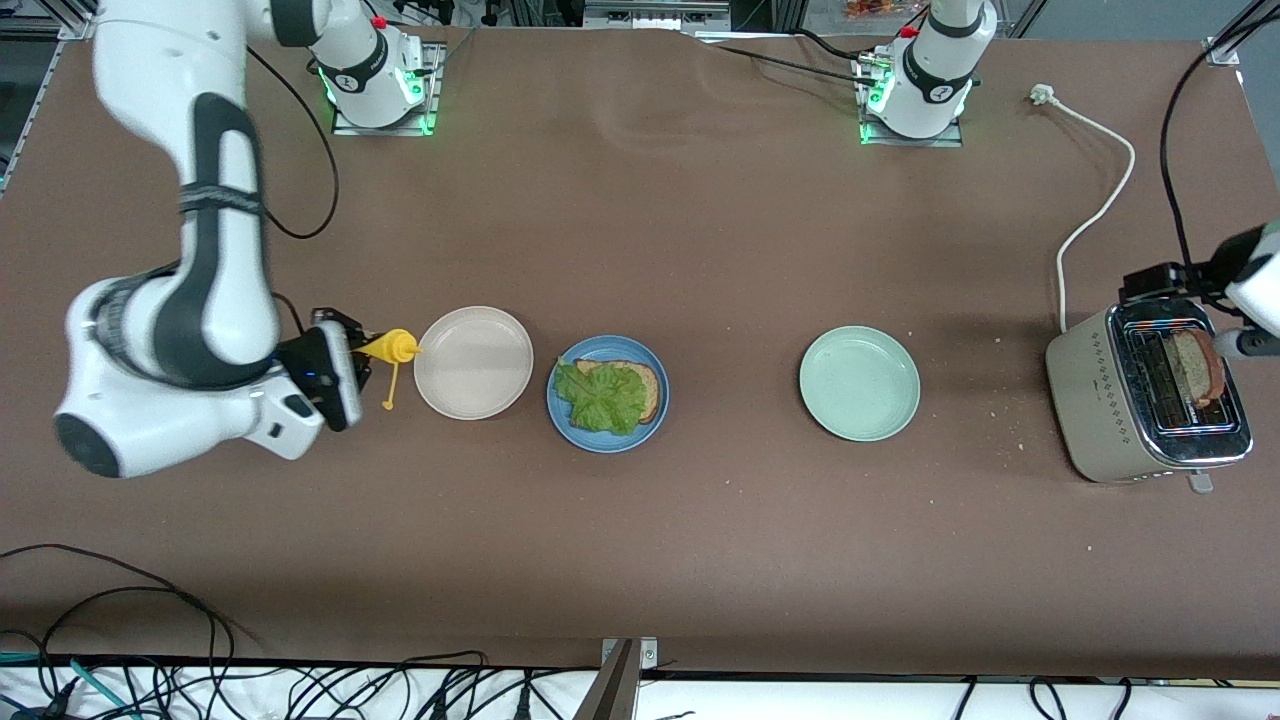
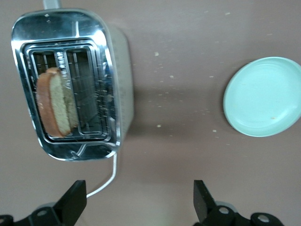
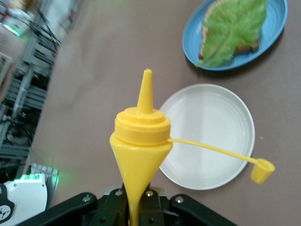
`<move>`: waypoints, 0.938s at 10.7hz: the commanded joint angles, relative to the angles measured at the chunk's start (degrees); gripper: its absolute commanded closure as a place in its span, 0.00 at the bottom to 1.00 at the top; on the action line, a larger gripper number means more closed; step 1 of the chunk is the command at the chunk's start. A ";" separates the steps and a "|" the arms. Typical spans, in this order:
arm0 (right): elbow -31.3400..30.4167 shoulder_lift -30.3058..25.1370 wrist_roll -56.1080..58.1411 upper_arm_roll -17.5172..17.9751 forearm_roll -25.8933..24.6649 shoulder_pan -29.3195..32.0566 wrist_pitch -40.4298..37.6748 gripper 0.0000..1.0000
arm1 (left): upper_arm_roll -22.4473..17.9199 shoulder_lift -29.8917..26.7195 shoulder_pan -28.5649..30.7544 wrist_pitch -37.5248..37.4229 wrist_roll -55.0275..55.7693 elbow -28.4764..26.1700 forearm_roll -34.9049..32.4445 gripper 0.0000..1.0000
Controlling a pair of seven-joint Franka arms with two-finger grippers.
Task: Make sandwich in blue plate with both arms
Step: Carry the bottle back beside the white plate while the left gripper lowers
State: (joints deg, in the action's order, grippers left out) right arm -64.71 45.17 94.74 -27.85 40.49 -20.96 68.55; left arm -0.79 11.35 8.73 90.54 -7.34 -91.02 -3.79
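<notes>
My left gripper is about to pick up the bread slice in the toaster by its crust edge (image 1: 1194, 362), so it can top the sandwich on the blue plate (image 1: 600, 446).
The blue plate (image 1: 600, 446) lies mid-table with one brown bread slice (image 1: 648, 384) on it, a green lettuce leaf (image 1: 600, 397) on top. A second bread slice (image 1: 1195, 365) stands in a slot of the toaster (image 1: 1090, 400) at the left arm's end. My left gripper (image 1: 1235, 325) hangs over the toaster, open and holding nothing (image 2: 140, 202). My right gripper (image 1: 360, 355) is shut on a yellow squeeze bottle (image 3: 141, 141) beside the beige plate (image 1: 473, 362), the nozzle pointing toward that plate. The bottle's cap (image 3: 262, 170) dangles on its strap. The right wrist view also shows the blue plate (image 3: 278, 28) and lettuce (image 3: 233, 28).
A pale green plate (image 1: 858, 382) sits between the blue plate and the toaster. The toaster's white cord (image 1: 1095, 200) runs toward the left arm's base. Crumbs dot the brown table around the toaster. Loose cables lie along the table edge nearest the front camera.
</notes>
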 commanded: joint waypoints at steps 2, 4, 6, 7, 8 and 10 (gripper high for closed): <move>-4.89 1.41 15.96 1.39 9.60 7.67 -4.65 0.93 | 0.43 8.32 5.15 5.58 -6.80 5.33 -5.15 0.00; -7.35 4.47 23.70 1.48 14.95 10.66 -7.36 0.93 | 0.43 9.91 7.16 6.22 -7.51 5.41 -6.75 0.00; -7.45 8.51 30.29 1.65 20.31 13.39 -10.10 0.93 | 0.43 12.80 9.28 8.85 -9.70 5.32 -6.94 0.00; -7.45 10.53 33.55 2.09 23.12 14.27 -10.28 0.93 | 0.52 14.38 11.03 9.90 -10.23 5.41 -6.68 0.00; -7.36 12.64 35.93 2.27 24.71 15.15 -10.45 0.93 | 0.52 15.35 11.31 10.78 -11.02 5.41 -6.50 0.00; -7.45 16.34 41.64 2.27 28.40 15.51 -10.45 0.93 | 0.52 16.06 11.31 10.88 -11.20 5.41 -6.58 0.00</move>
State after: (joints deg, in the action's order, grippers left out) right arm -72.87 57.87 130.97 -26.20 64.27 -6.49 59.67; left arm -0.83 25.85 19.90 101.70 -17.35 -87.61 -9.01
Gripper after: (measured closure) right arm 0.925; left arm 0.000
